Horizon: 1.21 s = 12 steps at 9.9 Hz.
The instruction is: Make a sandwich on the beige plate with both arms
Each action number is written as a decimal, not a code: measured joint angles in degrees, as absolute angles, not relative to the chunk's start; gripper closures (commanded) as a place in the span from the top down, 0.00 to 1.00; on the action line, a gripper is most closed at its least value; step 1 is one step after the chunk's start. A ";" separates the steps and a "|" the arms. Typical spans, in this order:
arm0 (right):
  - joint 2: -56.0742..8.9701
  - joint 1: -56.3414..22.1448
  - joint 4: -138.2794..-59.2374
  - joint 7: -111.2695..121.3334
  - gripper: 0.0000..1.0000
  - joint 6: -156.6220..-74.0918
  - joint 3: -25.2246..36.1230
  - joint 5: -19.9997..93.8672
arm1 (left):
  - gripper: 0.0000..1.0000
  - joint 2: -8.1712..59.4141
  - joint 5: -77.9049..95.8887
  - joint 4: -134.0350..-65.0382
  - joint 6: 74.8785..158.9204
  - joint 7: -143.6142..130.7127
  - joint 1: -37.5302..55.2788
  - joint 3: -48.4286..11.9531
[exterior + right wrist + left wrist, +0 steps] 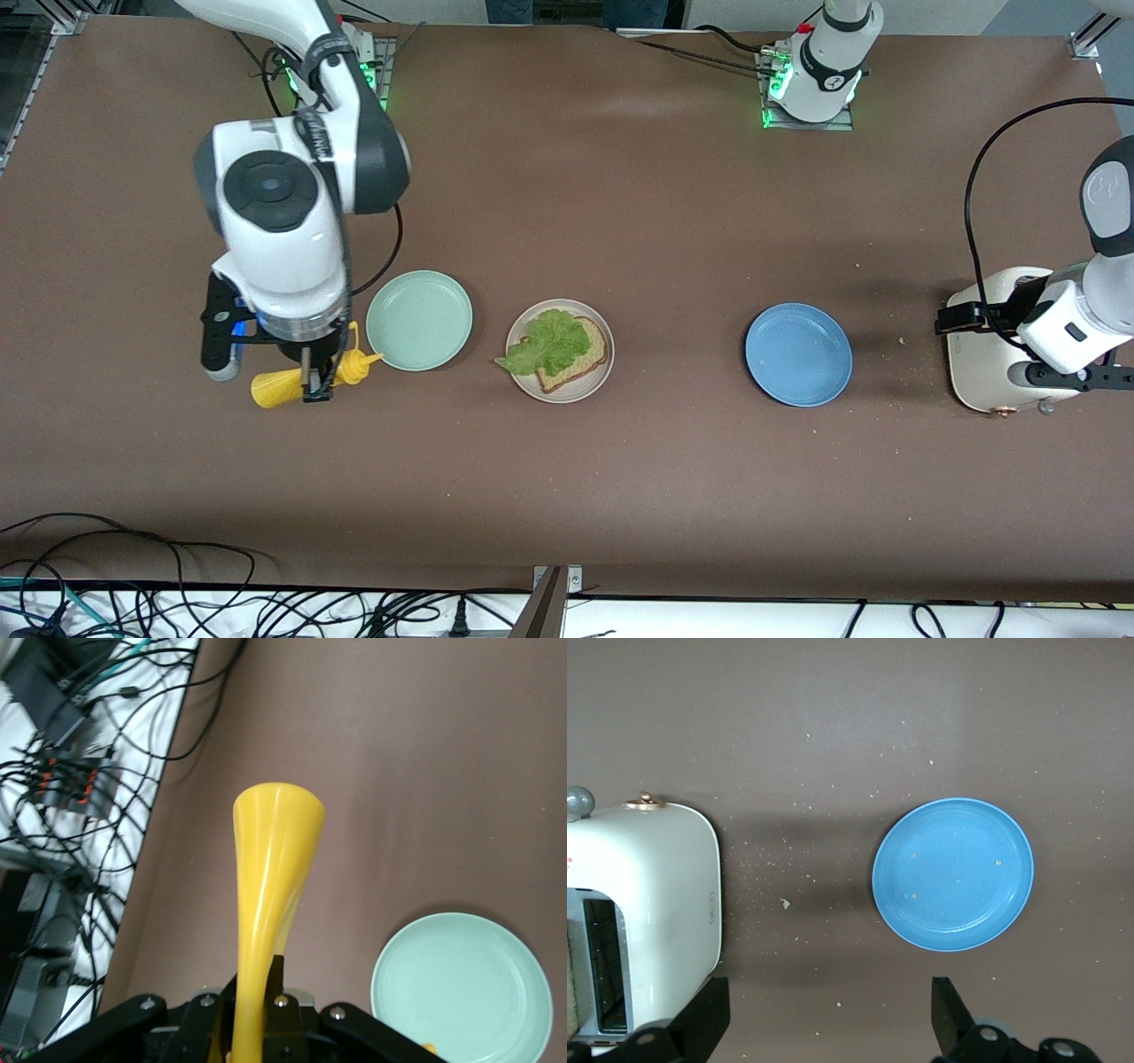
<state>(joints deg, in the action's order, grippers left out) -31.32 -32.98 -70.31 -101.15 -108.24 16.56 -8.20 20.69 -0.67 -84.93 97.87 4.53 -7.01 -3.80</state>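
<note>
My left gripper grabs the toaster's bread slice by its crust edge [571, 992] next, to top the lettuce on the beige plate.
The beige plate [567, 395] sits mid-table and carries one slice of tan bread [592, 351] with a ruffled green lettuce leaf [549, 344] on top. My right gripper [317, 390] [257, 985] is shut on a yellow squeeze bottle [275, 387] [270, 868]. The bottle lies sideways, its nozzle toward the mint-green plate [419, 319] [461, 988]. My left gripper [959, 319] [830, 1019] hangs open and holds nothing. It is over the edge of a white toaster [974, 372] [656, 904] at the left arm's end of the table.
A blue plate [798, 354] [952, 874] lies between the beige plate and the toaster, with nothing on it but crumbs. Crumbs dot the brown table around it. Cables [133, 602] run along the table's edge nearest the front camera.
</note>
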 measured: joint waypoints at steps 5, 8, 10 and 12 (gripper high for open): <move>-19.46 -27.09 -89.51 -90.71 0.00 -117.97 18.97 1.81 | 1.00 20.84 -1.07 -85.01 97.85 14.39 -11.53 -2.95; -12.77 -26.99 -101.02 -81.34 0.00 -122.60 23.36 10.57 | 1.00 20.90 -6.06 -85.02 97.86 16.81 -16.04 -2.91; -9.81 -27.00 -106.19 -74.16 0.00 -123.14 26.28 17.24 | 1.00 21.25 -6.70 -85.18 98.22 19.99 -18.54 -2.87; -7.63 -26.99 -110.65 -66.66 0.00 -123.26 28.89 24.16 | 1.00 22.57 -6.71 -86.79 102.39 24.48 -22.39 -2.85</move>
